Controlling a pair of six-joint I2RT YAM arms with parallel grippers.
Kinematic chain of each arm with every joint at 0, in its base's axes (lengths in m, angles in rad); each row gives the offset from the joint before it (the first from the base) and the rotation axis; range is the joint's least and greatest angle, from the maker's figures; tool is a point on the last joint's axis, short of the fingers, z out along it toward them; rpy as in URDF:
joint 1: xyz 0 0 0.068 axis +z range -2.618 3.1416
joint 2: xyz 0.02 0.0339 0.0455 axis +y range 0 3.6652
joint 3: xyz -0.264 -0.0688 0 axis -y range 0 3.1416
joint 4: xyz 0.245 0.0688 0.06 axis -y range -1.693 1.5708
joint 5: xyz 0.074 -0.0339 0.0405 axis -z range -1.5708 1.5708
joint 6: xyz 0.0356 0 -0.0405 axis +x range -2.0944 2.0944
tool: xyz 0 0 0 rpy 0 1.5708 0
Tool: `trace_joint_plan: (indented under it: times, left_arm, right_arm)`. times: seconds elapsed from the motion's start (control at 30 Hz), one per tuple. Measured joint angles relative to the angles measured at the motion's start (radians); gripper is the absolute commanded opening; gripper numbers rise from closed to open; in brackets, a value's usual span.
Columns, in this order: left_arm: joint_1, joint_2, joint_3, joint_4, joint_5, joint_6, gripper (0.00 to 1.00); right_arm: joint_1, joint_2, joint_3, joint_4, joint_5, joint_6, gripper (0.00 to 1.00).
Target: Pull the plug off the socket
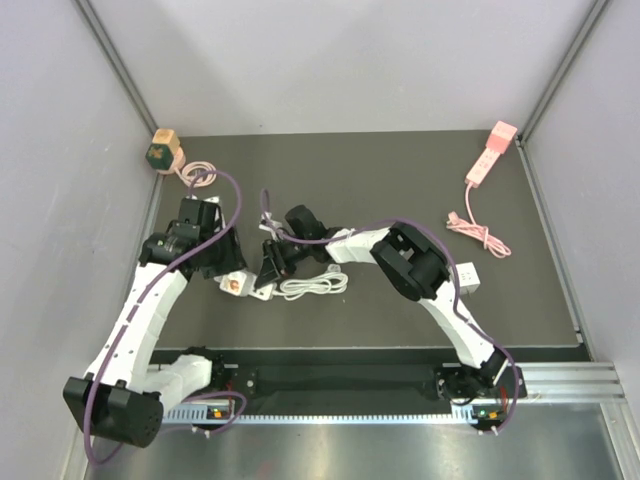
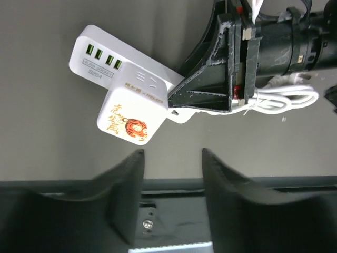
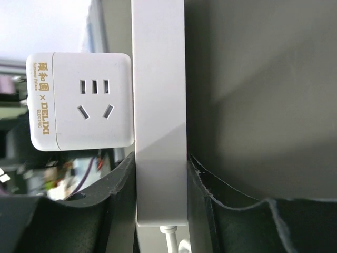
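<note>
I next need my left gripper to grab the plug's opposite sides, on either side of its tiger side, to pull the cube plug (image 1: 232, 285) off the socket.
A white power strip (image 2: 113, 63) with USB ports is held up off the dark table, with a white cube plug (image 2: 131, 115), marked with an orange tiger picture, plugged into it. My right gripper (image 3: 160, 168) is shut on the cord end of the strip (image 3: 158, 105), and the cube plug (image 3: 79, 108) sticks out to its left. My left gripper (image 2: 171, 171) is open and empty, its fingers well above the cube plug and not touching it. In the top view the strip (image 1: 258, 293) and the plug (image 1: 232, 285) sit between my left gripper (image 1: 222, 266) and my right gripper (image 1: 270, 268).
The strip's white coiled cord (image 1: 315, 285) lies right of the grippers. A pink power strip (image 1: 490, 155) with its cord (image 1: 478, 232) is at the back right. A green-and-wood cube (image 1: 162, 150) and a pink cable coil (image 1: 198, 176) are at the back left. A small white adapter (image 1: 466, 275) lies beside the right arm.
</note>
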Motion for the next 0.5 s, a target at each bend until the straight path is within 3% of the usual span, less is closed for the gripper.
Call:
trace_joint_plan:
  times: [0.07, 0.33, 0.5]
  left_arm:
    - [0.0, 0.011, -0.001, -0.003, 0.021, 0.005, 0.72]
    - [-0.002, 0.122, -0.002, -0.002, 0.137, 0.061, 0.84]
    - [-0.067, 0.192, -0.016, 0.003, 0.159, 0.084, 0.85]
  right_arm:
    - [-0.014, 0.0, -0.037, 0.043, -0.055, 0.03, 0.0]
    - [-0.076, 0.0, -0.114, 0.044, -0.257, 0.009, 0.0]
    - [-0.095, -0.02, -0.167, 0.042, -0.34, -0.016, 0.0]
